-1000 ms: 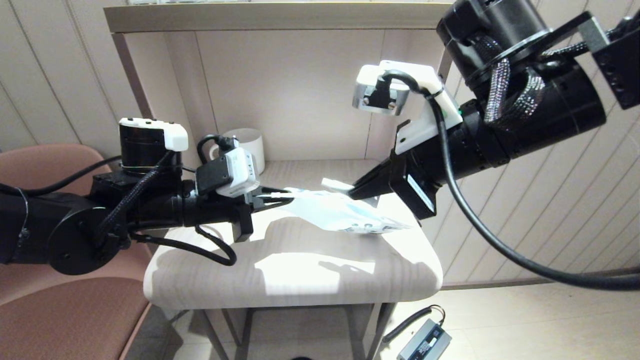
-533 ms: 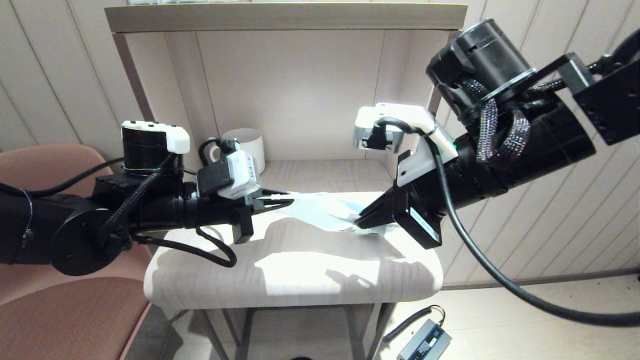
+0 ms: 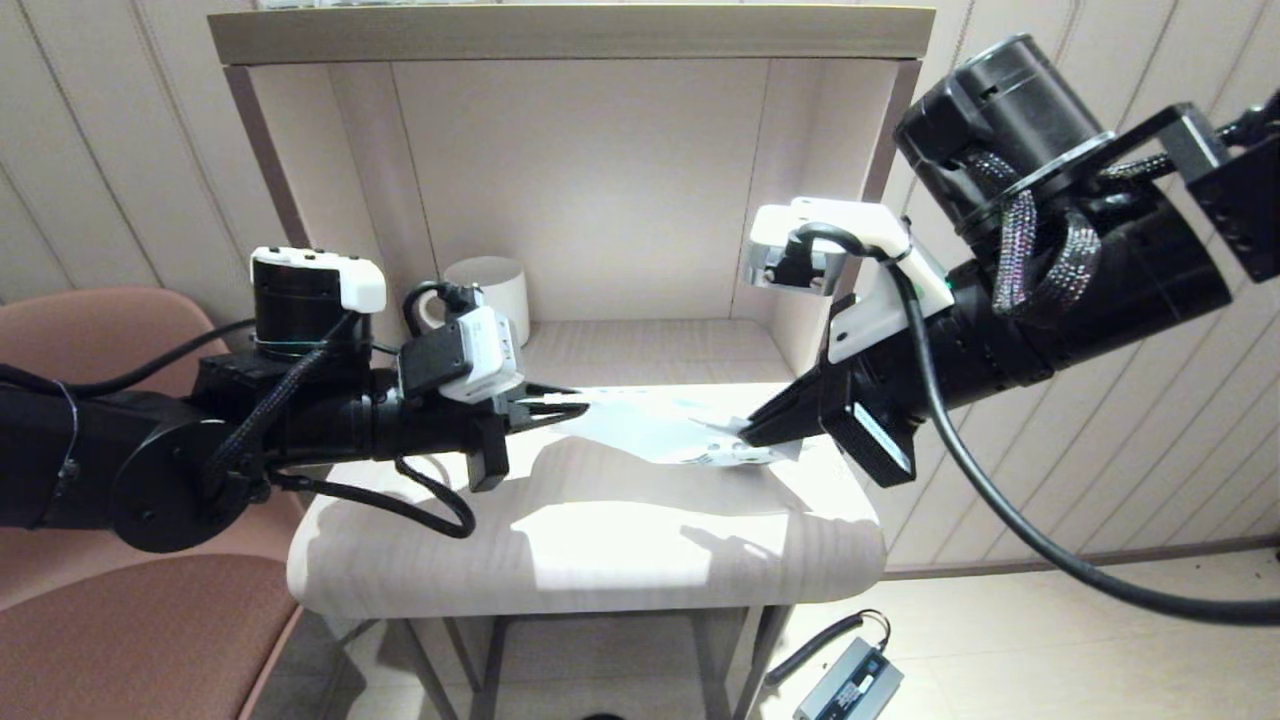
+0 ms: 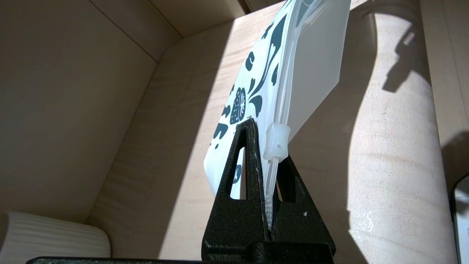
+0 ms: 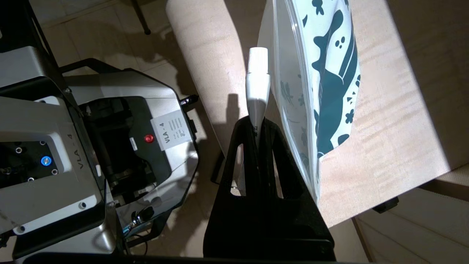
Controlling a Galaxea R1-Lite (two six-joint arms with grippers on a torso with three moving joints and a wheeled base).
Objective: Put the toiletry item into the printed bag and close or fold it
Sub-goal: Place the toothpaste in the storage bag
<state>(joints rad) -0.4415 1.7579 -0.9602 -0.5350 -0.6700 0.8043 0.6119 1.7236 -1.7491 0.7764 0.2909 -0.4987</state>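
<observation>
My right gripper should move the white tube's tip about 7 cm across, toward the bag's opening, and about 3 cm down into the bag next before releasing the tube, since the tube's white cap (image 5: 258, 61) sits outside the bag's opening (image 5: 292, 90).
The printed bag (image 3: 655, 428), white with dark blue leaf print, hangs level just above the light wood table (image 3: 600, 540). My left gripper (image 3: 560, 405) is shut on its zip edge; in the left wrist view the left gripper (image 4: 267, 146) pinches that edge right behind the clear slider (image 4: 276, 141) of the bag (image 4: 263, 73). My right gripper (image 3: 750, 432) is at the bag's other end, shut on a white tube. In the right wrist view the tube (image 5: 257, 88) sticks out of the right gripper (image 5: 259, 126) alongside the bag (image 5: 322, 73); whether its tip is inside I cannot tell.
A white ribbed mug (image 3: 495, 290) stands at the back left of the shelf alcove, also low in the left wrist view as the mug (image 4: 47, 234). A brown chair (image 3: 120, 620) is on the left. A power brick (image 3: 850, 682) lies on the floor.
My right gripper with the tube came down from above the bag to its right end, then shifted slightly right. The left gripper held the bag nearly still.
</observation>
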